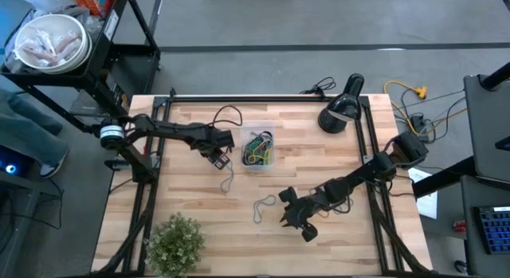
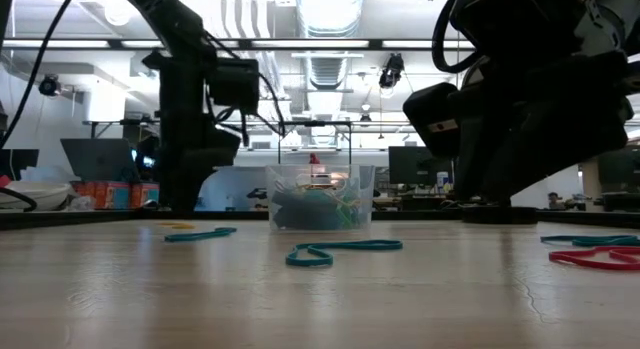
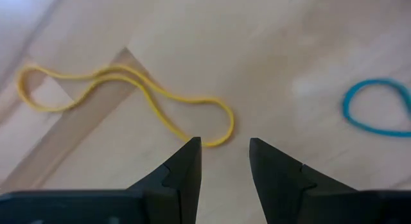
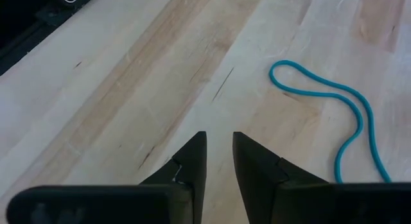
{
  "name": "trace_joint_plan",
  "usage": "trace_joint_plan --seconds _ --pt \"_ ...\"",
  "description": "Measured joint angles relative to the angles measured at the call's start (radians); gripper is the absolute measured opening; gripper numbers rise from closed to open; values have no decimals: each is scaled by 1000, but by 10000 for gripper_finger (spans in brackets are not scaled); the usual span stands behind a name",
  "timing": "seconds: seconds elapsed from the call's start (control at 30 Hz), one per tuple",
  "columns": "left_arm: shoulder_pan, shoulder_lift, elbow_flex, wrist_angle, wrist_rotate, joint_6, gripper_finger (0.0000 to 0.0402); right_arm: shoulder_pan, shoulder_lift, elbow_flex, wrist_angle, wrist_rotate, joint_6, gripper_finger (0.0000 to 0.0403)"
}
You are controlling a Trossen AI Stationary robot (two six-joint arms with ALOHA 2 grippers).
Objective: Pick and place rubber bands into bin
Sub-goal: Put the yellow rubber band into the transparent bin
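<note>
The left gripper picks up the yellow rubber band by its rounded loop end (image 3: 225, 128) next, to put the rubber band into the clear bin.
The clear bin (image 1: 257, 146) (image 2: 320, 197) sits on the table's far middle with several coloured rubber bands inside. My left gripper (image 1: 219, 156) (image 3: 221, 144) is just left of the bin, open, pointing down over one end of a yellow band (image 3: 122, 89) lying flat on the wood. A blue band (image 3: 379, 108) lies beside it. My right gripper (image 1: 296, 216) (image 4: 219, 137) hovers near the table's near middle, open by a narrow gap, beside a teal band (image 4: 334, 102) (image 1: 264, 206) (image 2: 340, 249) that lies flat.
Loose teal bands (image 2: 200, 233) (image 2: 590, 239) and a red band (image 2: 600, 256) lie on the wood. A black lamp (image 1: 343, 111) stands at the far right. A small plant (image 1: 175, 242) sits at the near left corner. A white bowl (image 1: 49, 41) is on a cart off the table.
</note>
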Motion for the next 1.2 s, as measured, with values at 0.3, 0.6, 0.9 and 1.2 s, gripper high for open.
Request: trace_joint_plan --seconds 0.3,0.6,0.9,1.2 --pt "5 0 -38 113 11 21 116 0 0 0 4 3 1 68" --pt "25 1 -58 109 11 29 116 0 -1 0 4 3 4 64" --pt "52 1 -72 132 54 59 116 0 -1 0 4 3 5 63" --pt "72 1 -73 143 83 93 115 0 -1 0 4 3 8 63"
